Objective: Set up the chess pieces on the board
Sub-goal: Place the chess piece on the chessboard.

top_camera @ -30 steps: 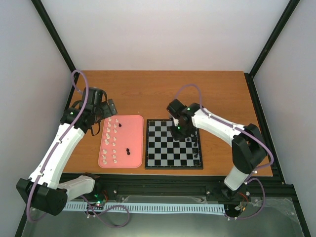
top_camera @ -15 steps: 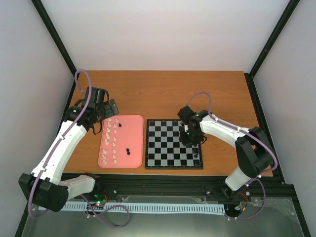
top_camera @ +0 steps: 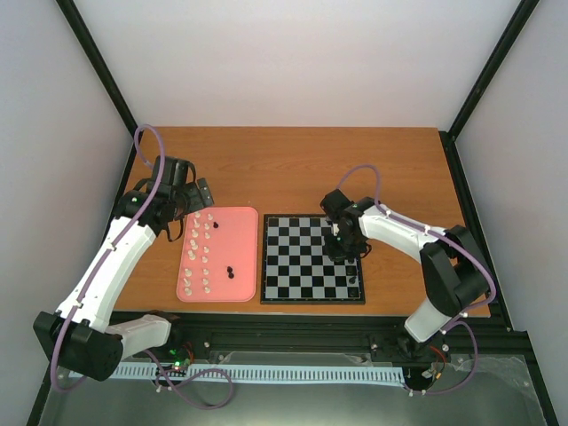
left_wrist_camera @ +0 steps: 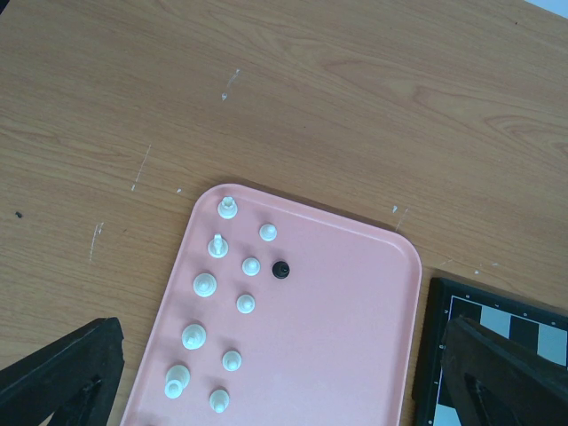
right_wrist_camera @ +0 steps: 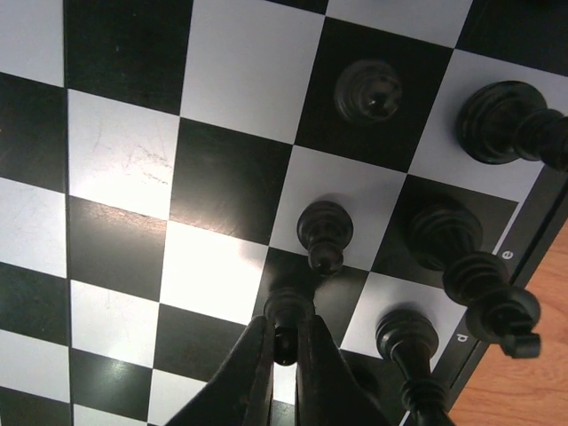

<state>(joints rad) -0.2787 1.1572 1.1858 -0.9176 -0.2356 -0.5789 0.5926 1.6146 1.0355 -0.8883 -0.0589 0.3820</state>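
The black pawn's base sits in the dark square, level with the neighbouring pawn's base, and the pawn would stand, so it is time for my right gripper to open now.
The checkered board (top_camera: 297,262) lies right of centre; its squares fill the right wrist view (right_wrist_camera: 124,160). My right gripper (right_wrist_camera: 284,348) is shut on a black pawn (right_wrist_camera: 287,311), standing on or just above a dark square near the board's right side (top_camera: 341,248). Several black pieces (right_wrist_camera: 324,232) stand around it along the right files. White pieces (left_wrist_camera: 204,285) and a black piece (left_wrist_camera: 280,269) sit on the pink tray (left_wrist_camera: 346,337). My left gripper (top_camera: 182,191) hovers open over the tray's far left corner, its dark fingers (left_wrist_camera: 62,377) wide apart at the frame's lower corners.
The pink tray (top_camera: 244,286) lies left of the board, with two more black pieces (top_camera: 231,271) near its middle. Bare wooden table (top_camera: 284,169) lies behind both. A black frame rail (top_camera: 355,333) runs along the near edge.
My right gripper moved right across the board, from its far middle to its right side, then settled lower. My left gripper shifted slightly to the right.
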